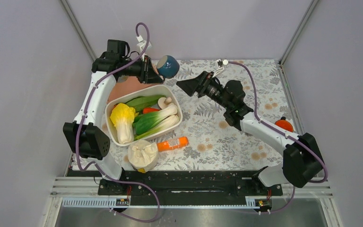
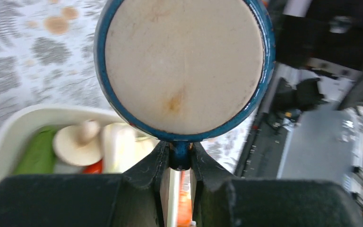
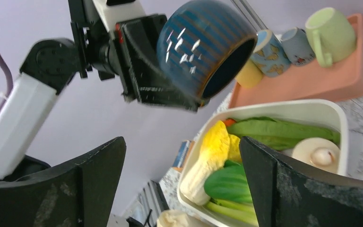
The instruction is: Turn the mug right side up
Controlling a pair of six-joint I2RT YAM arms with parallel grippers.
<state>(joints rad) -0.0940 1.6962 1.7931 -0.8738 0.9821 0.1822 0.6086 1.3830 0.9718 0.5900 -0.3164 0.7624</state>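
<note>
The robot's right gripper should next grab the mug's rim at its dark opening (image 1: 177,68) (image 3: 228,65) and leave the mug's base free, so the mug can be set upright.
The mug (image 1: 168,66) is dark blue with faint stripes and hangs in the air at the back of the table, lying on its side. My left gripper (image 1: 154,70) is shut on its handle (image 2: 180,158). The left wrist view is filled by the mug's cream unglazed base (image 2: 184,66). In the right wrist view the mug (image 3: 201,45) shows its dark opening turned to the right and slightly down. My right gripper (image 1: 189,86) stands wide open a short way right of the mug, pointing at it. Nothing lies between its fingers (image 3: 283,189).
A white tub (image 1: 115,102) of vegetables sits just below the mug. Behind it, a pink tray (image 3: 312,82) holds several small cups. An orange tube (image 1: 172,144) and a cream cloth bundle (image 1: 142,155) lie near the front. An orange object (image 1: 284,125) sits at the right edge.
</note>
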